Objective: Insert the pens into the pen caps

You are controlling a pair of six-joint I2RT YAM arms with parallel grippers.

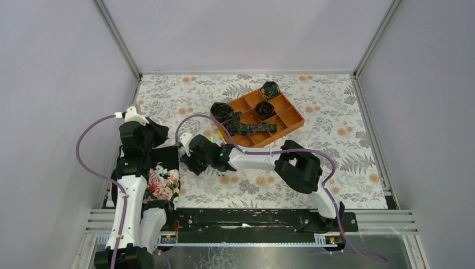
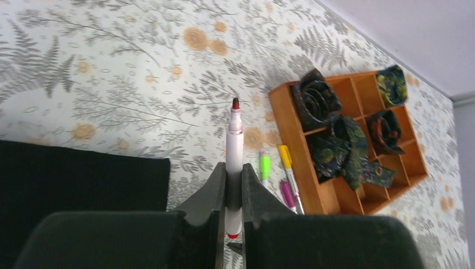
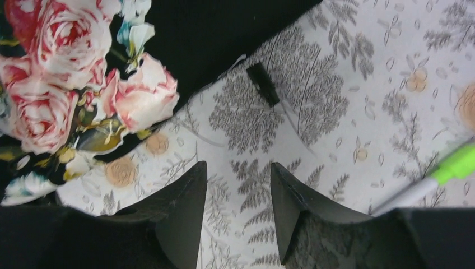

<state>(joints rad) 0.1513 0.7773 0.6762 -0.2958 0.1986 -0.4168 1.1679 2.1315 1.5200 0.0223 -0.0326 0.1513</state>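
Observation:
The small black cap-like piece (image 3: 263,84) is beyond my right gripper's open fingers. It would stay on the tablecloth if I lifted my right gripper now.
My left gripper (image 2: 234,168) is shut on a white pen (image 2: 234,140) with a dark red tip pointing away and a red rear end. It is held above the tablecloth. Three capped pens lie beside the orange tray: neon green cap (image 2: 264,166), yellow cap (image 2: 285,156), magenta cap (image 2: 287,193). My right gripper (image 3: 238,168) is open and empty, low over the cloth. A small black cap-like piece (image 3: 263,84) lies ahead of it. The green-capped pen (image 3: 453,165) shows at the right edge. In the top view the left gripper (image 1: 161,134) and right gripper (image 1: 188,159) are close together.
An orange compartment tray (image 1: 291,120) with dark rolled fabric pieces (image 1: 222,111) stands at the back centre. A black cloth (image 2: 78,174) and a rose-printed cloth (image 3: 61,84) lie at the left, near both grippers.

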